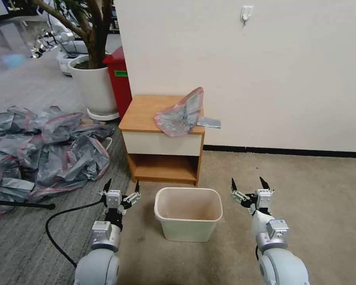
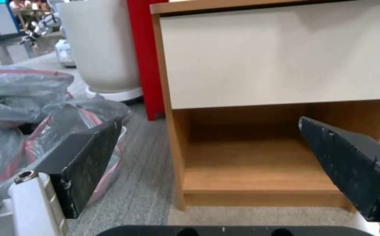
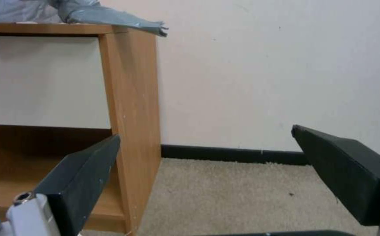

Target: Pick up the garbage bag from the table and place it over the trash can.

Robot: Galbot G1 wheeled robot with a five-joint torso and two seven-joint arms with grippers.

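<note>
The right gripper grabs that overhanging grey end of the garbage bag next, since the rest lies slack on the tabletop.
The garbage bag [image 1: 182,114], crinkly grey with a pink-red rim, lies on the right part of the table [image 1: 142,113], and one grey end hangs past the table's right edge. That end of the garbage bag [image 3: 107,16] also shows in the right wrist view, above the table [image 3: 129,98]. The cream trash can [image 1: 188,213] stands on the carpet in front of the table, upright and hollow. My left gripper [image 1: 122,186] hangs open left of the can, facing the table [image 2: 264,59]. Right of the can, my right gripper [image 1: 248,183] is open too. Both hold nothing.
A big heap of grey-pink bags [image 1: 39,150] covers the floor at the left. A white plant pot [image 1: 93,85] and a tall red bin [image 1: 120,81] stand behind the table's left side. A black cable [image 1: 61,221] runs over the carpet. A white wall [image 1: 265,59] rises behind.
</note>
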